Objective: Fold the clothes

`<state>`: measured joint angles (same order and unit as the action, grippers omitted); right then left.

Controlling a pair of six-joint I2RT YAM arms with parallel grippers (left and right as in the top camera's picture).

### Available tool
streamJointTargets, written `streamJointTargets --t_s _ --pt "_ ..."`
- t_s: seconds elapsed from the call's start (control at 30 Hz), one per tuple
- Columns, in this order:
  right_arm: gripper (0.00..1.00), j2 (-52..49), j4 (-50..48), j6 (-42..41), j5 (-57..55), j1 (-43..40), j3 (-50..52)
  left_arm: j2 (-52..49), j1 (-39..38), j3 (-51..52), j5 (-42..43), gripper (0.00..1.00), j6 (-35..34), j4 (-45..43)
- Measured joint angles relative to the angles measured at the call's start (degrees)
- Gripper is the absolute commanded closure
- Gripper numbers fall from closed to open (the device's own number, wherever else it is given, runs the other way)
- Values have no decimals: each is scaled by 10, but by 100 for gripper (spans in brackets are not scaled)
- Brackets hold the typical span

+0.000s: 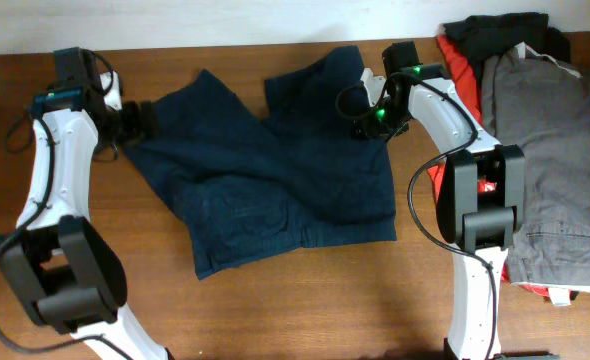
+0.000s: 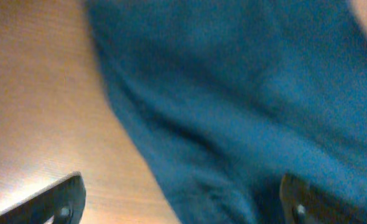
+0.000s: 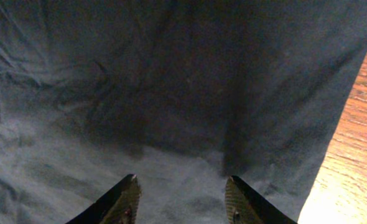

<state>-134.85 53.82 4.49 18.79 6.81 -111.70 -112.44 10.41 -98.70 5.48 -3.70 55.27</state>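
Observation:
My right gripper should next pinch the shorts (image 1: 265, 170) near their side facing the red-orange garment, to draw it out for folding.
The clothes, a pair of dark navy shorts (image 1: 265, 170), lie spread and a little rumpled across the middle of the wooden table (image 1: 305, 300). My left gripper (image 1: 142, 121) is at their left edge. In the left wrist view its jaws (image 2: 183, 202) stand wide open, one finger (image 2: 62, 200) over bare wood and the other (image 2: 303, 202) over the blue cloth (image 2: 246, 93). My right gripper (image 1: 368, 124) hovers over the shorts' upper right part. Its fingers (image 3: 181, 186) are apart above the fabric (image 3: 171, 93), with nothing pinched between them.
Grey trousers (image 1: 550, 150) lie along the right side of the table over a red-orange garment (image 1: 458, 62). A black garment (image 1: 495, 28) sits at the back right. Bare wood shows in front of the shorts and to their left.

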Motion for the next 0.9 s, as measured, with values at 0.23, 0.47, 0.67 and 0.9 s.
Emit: streamJointTargets --t_s 0.23,0.47,0.67,0.9 --pt "47 0 -7 1 0 0 0 33 -42 -4 80 9 24 173" --pt "46 0 -7 0 0 0 0 33 -94 50 86 26 27 181" --pt "47 0 -9 0 0 0 0 33 -129 109 106 80 21 109" --pt "46 0 -8 0 0 0 0 33 -144 223 66 85 -20 63"
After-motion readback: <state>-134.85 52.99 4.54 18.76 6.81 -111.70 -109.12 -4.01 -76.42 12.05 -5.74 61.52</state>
